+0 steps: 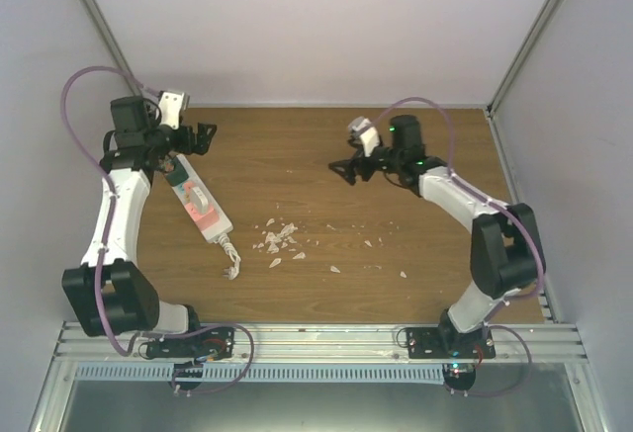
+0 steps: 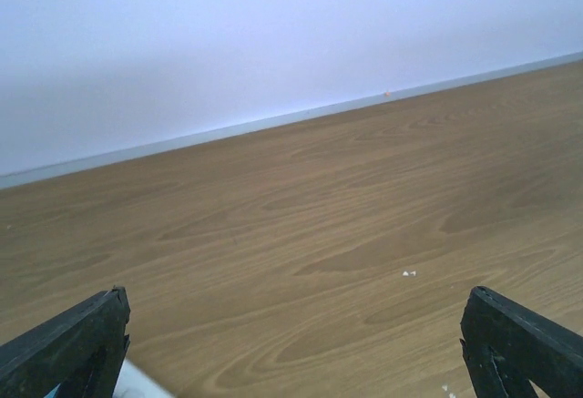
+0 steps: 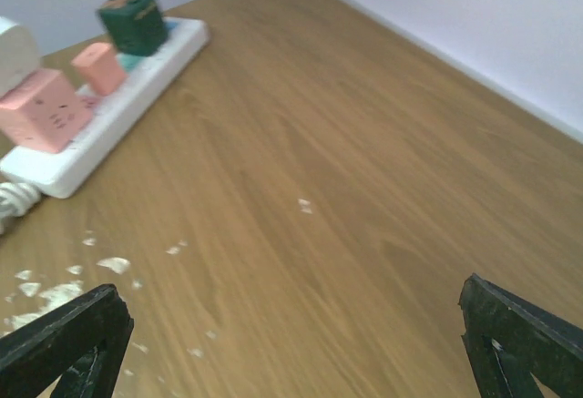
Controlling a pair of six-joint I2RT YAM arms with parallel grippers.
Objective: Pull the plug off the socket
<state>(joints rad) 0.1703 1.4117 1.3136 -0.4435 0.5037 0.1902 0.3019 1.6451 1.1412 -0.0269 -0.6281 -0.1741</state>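
Note:
I should next grab the coiled cord (image 1: 229, 252) (image 3: 15, 200) at the power strip's near end with my right gripper to drag it. The plugs then stay free to pull.
The white power strip (image 1: 213, 219) lies at an angle on the left of the wooden table, its short cord (image 1: 231, 262) coiled at the near end. In the right wrist view the strip (image 3: 150, 72) carries a dark green cube plug (image 3: 135, 22), a small pink plug (image 3: 98, 67) and a larger pink cube plug (image 3: 41, 108). My left gripper (image 1: 206, 137) is open and empty, just past the strip's far end; its wrist view (image 2: 291, 352) shows bare wood between the fingers. My right gripper (image 1: 342, 169) is open and empty at mid-table, well right of the strip, with the strip far left in its wrist view (image 3: 291, 343).
White crumbs (image 1: 278, 238) are scattered on the table (image 1: 396, 224) right of the cord and also show in the right wrist view (image 3: 55, 289). White walls close the back and sides. A metal rail (image 1: 316, 338) runs along the near edge.

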